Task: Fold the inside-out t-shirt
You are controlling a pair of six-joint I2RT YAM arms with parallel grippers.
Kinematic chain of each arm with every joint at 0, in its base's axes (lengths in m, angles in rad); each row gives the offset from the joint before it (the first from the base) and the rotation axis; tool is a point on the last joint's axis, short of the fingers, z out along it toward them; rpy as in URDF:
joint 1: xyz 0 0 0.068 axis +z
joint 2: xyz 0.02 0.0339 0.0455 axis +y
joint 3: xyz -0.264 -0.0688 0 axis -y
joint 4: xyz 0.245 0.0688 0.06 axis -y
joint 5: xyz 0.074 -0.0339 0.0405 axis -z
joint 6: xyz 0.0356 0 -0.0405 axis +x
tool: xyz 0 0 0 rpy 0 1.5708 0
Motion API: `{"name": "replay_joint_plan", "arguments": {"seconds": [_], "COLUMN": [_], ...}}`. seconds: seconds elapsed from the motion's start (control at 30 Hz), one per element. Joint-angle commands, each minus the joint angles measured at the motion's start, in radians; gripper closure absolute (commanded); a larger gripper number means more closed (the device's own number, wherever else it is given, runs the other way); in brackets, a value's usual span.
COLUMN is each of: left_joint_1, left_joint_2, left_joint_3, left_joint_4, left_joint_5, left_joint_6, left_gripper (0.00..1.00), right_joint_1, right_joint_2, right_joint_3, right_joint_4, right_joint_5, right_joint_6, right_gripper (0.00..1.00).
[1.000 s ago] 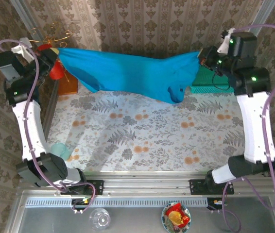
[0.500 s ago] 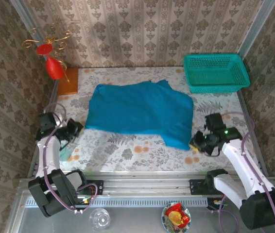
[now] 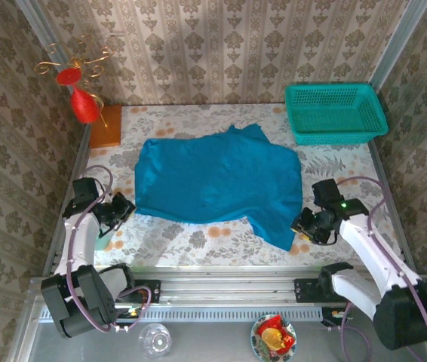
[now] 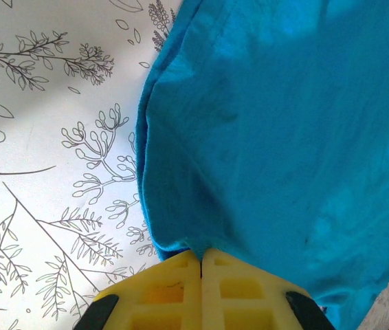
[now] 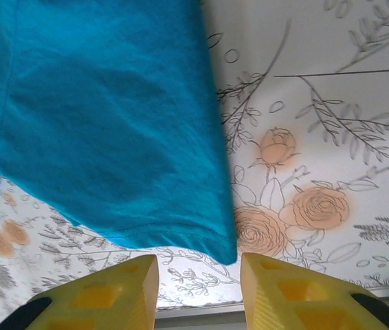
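Note:
My right gripper will next grab the t-shirt's near stitched hem corner [image 3: 288, 247] [image 5: 226, 255], opposite my left gripper's corner. This will spread the t-shirt flat for folding.
The inside-out t-shirt [image 3: 221, 179], plain bright blue, lies spread and a little rumpled across the middle of the floral table. My left gripper [image 3: 127, 205] sits low at its near-left corner. In the left wrist view the yellow fingers [image 4: 174, 289] are pressed together with a fold of the blue cloth [image 4: 284, 137] pinched at their tips. My right gripper [image 3: 298, 225] is at the shirt's near-right corner. In the right wrist view it [image 5: 198, 275] stands open, and the stitched hem corner [image 5: 215, 244] lies on the table just ahead of the gap, free of both fingers.
A teal mesh basket [image 3: 336, 111] stands at the back right. A red ornament on a gold stand [image 3: 84, 105] and a wooden block [image 3: 106, 125] are at the back left. The table's near edge and metal rail [image 3: 221, 290] run close behind both grippers.
The shirt, stretched in the air between both raised grippers a second ago, now lies on the table. Both arms came down toward the near edge. The right gripper opened and let go of its corner.

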Motion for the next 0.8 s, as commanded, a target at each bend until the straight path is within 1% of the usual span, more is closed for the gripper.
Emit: {"name": "replay_joint_plan", "arguments": {"seconds": [0.0, 0.1, 0.37, 0.6, 0.7, 0.73, 0.77], "left_joint_1": [-0.003, -0.003, -0.003, -0.003, -0.003, -0.003, -0.003], "left_joint_2": [-0.016, -0.022, -0.026, -0.028, -0.028, -0.028, -0.028], "left_joint_3": [0.021, 0.019, 0.019, 0.019, 0.019, 0.020, 0.022], "left_joint_4": [0.006, 0.006, 0.003, 0.003, 0.005, 0.005, 0.005], "left_joint_5": [-0.014, -0.017, -0.017, -0.018, -0.018, -0.017, -0.017], "left_joint_6": [-0.004, -0.006, -0.006, -0.009, -0.010, -0.010, -0.011], "left_gripper": [1.00, 1.00, 1.00, 1.00, 1.00, 1.00, 1.00], "right_joint_1": [0.072, 0.123, 0.164, 0.189, 0.192, 0.192, 0.192], "right_joint_2": [0.069, 0.129, 0.236, 0.290, 0.310, 0.307, 0.301], "right_joint_3": [-0.002, -0.002, -0.051, -0.044, -0.041, -0.042, -0.043], "right_joint_4": [0.048, 0.060, 0.144, 0.145, 0.152, 0.156, 0.159], "right_joint_5": [0.051, 0.113, 0.058, 0.066, 0.070, 0.069, 0.069], "right_joint_6": [-0.019, -0.015, -0.006, 0.030, 0.040, 0.044, 0.049], "right_gripper": [0.62, 0.62, 0.62, 0.64, 0.70, 0.72, 0.77]}}
